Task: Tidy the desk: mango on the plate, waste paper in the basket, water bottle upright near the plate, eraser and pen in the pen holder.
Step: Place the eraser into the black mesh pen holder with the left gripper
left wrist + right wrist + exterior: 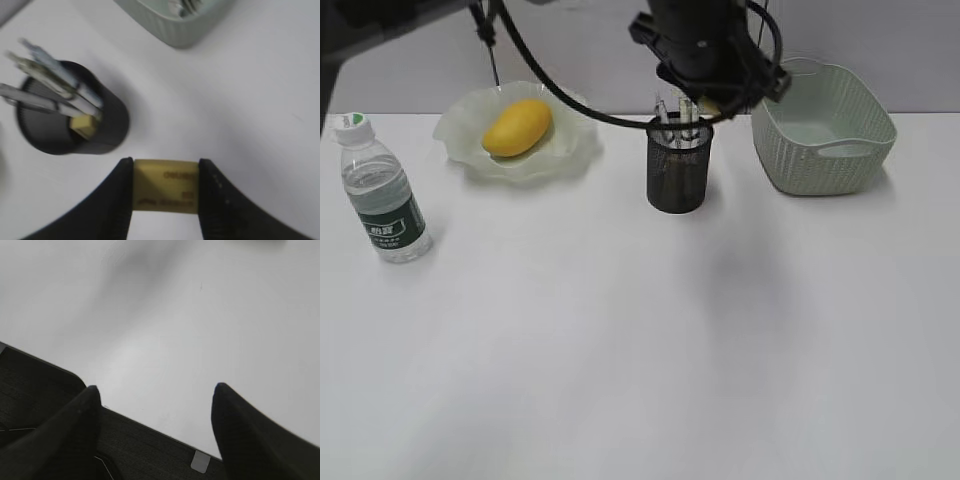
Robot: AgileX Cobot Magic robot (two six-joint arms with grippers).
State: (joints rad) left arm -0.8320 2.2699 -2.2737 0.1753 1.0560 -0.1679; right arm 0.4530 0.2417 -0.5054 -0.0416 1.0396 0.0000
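Note:
My left gripper has the eraser hanging beside the pen holder, outside the holder's rim; opening now would miss, so I need to first move it about 9 cm across, over the holder, and lower it about 5 cm.
My left gripper (166, 186) is shut on a yellow eraser (166, 185) with dark print, held above the desk (240, 110) just beside the black mesh pen holder (75, 130). The holder contains pens (55, 75) and a second small yellow eraser (84, 125). In the exterior view the left arm reaches across, its gripper (708, 103) up beside the pen holder (678, 170). The mango (517, 127) lies on the wavy green plate (470, 155). The water bottle (382, 195) stands upright to the left. My right gripper (155, 390) is open and holds nothing. A pale blurred scrap (186, 5) lies in the basket (175, 27).
The green woven basket (825, 150) stands at the back right, close to the pen holder. Below my right gripper, the desk's front edge (150, 427) meets a dark surface. The white desk (640, 350) stretches wide in front.

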